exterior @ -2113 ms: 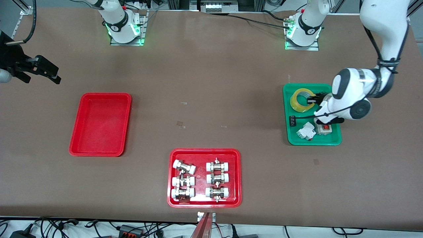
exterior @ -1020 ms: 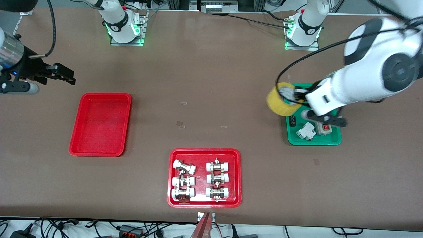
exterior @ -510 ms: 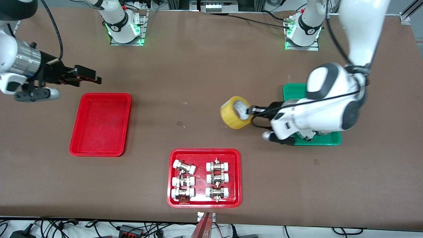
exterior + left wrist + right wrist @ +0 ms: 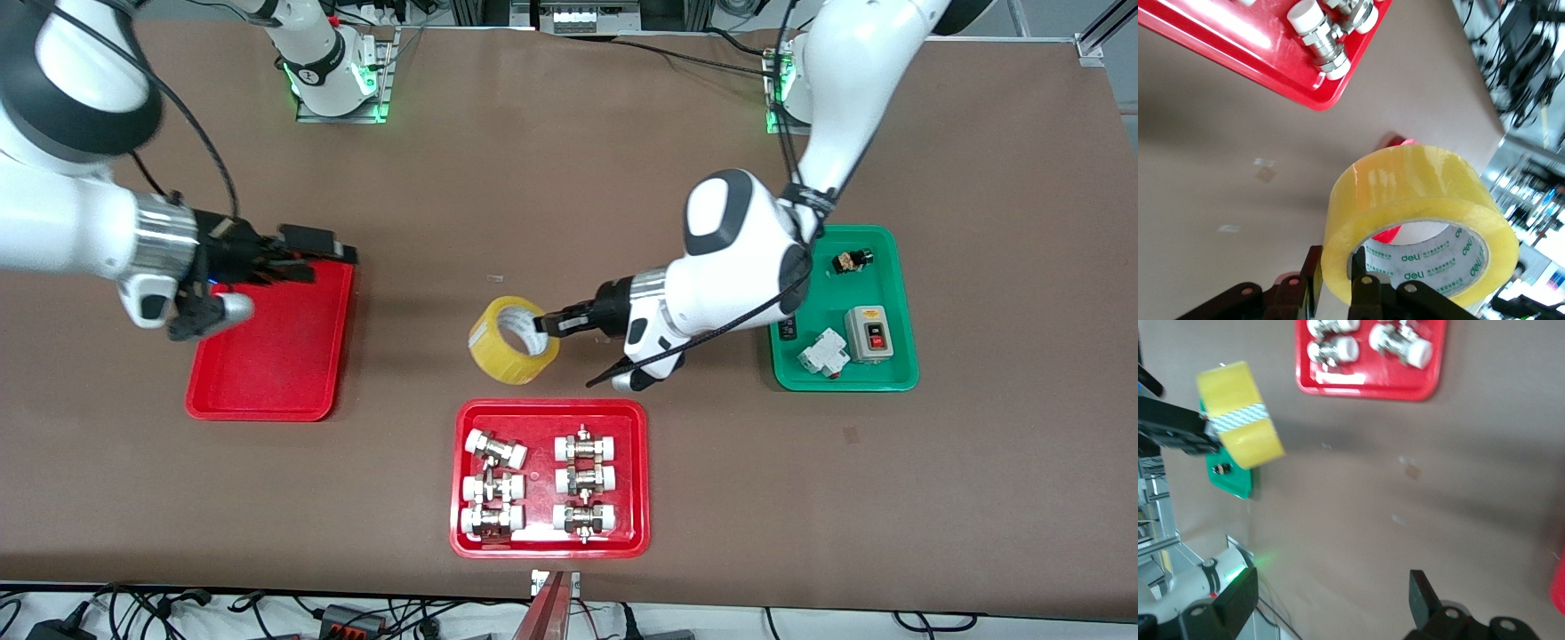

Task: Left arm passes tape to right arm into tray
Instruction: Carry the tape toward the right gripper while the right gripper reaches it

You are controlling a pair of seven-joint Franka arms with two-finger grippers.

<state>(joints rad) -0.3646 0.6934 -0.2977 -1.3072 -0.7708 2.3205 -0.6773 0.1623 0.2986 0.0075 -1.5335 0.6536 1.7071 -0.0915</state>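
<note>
The left gripper already covers one side of the tape, so the robot's right gripper will next grab the tape by the free side of its ring [image 4: 485, 343].
The yellow tape [image 4: 513, 340] hangs in the air over the table's middle, near the fittings tray. My left gripper [image 4: 544, 324] is shut on its wall, one finger inside the white core; in the left wrist view the tape [image 4: 1418, 200] fills the frame and my left gripper [image 4: 1333, 283] pinches its rim. My right gripper [image 4: 333, 256] is open, over the plain red tray's [image 4: 267, 382] edge on the side toward the tape. In the right wrist view the open fingers of my right gripper [image 4: 1331, 600] frame bare table, with the tape [image 4: 1241, 417] farther off.
A red tray [image 4: 549, 542] with several metal-and-white pipe fittings lies nearest the front camera. A green tray [image 4: 840, 380] with a switch box, a breaker and small parts sits toward the left arm's end.
My left arm lifted the tape out of the green tray and carried it to the table's middle. My right gripper moved from the table's end to over the plain red tray.
</note>
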